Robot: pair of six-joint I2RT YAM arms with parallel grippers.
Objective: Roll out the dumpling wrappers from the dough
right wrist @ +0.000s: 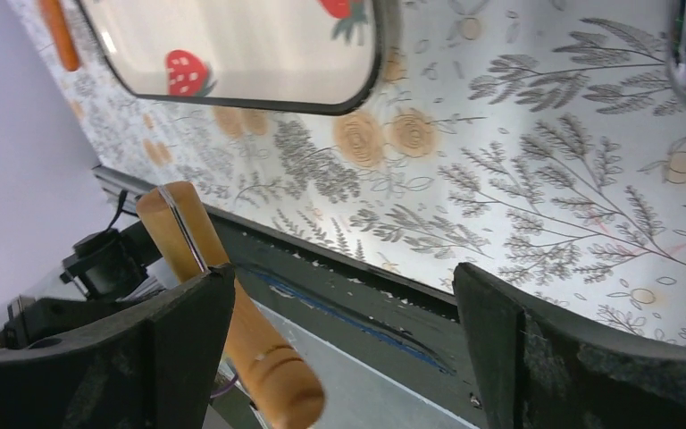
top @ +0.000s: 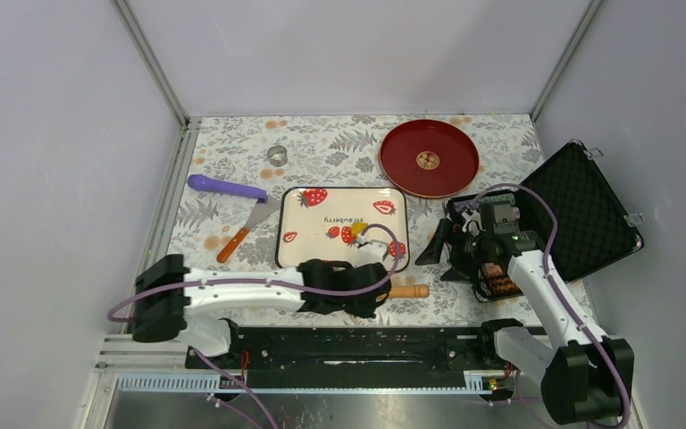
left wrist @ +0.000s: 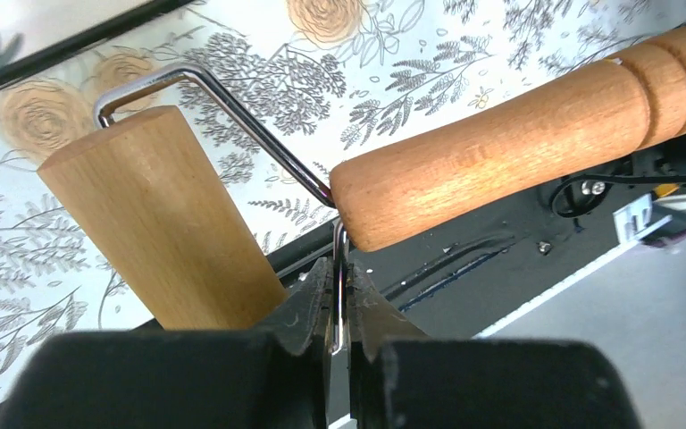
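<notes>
My right gripper will go to the wooden roller and grab it by its handle [left wrist: 536, 128]. The drum [left wrist: 156, 214] will stay free to roll out the dough.
A small yellow bit of dough [top: 337, 229] lies on the white strawberry-printed tray [top: 357, 204], among the red prints. No dumpling wrappers show. My left gripper [top: 377, 286] hovers at the tray's near edge. In the left wrist view it [left wrist: 340, 273] is shut on the thin metal wire [left wrist: 232, 107] of a wooden roller. The wire joins the roller's drum [left wrist: 156, 214] to its handle [left wrist: 518, 134]. The handle [top: 408, 290] sticks out to the right. My right gripper [top: 445, 259] is open and empty right of the tray. Its wrist view [right wrist: 339, 277] shows the handle [right wrist: 259, 357] beyond its left finger.
A red round plate [top: 429, 158] sits at the back right. An open black foam-lined case [top: 581, 210] stands at the right edge. Left of the tray lie an orange-handled spatula [top: 248, 228], a purple-handled tool [top: 225, 187] and a metal ring cutter [top: 277, 155]. A black rail [top: 339, 344] runs along the near edge.
</notes>
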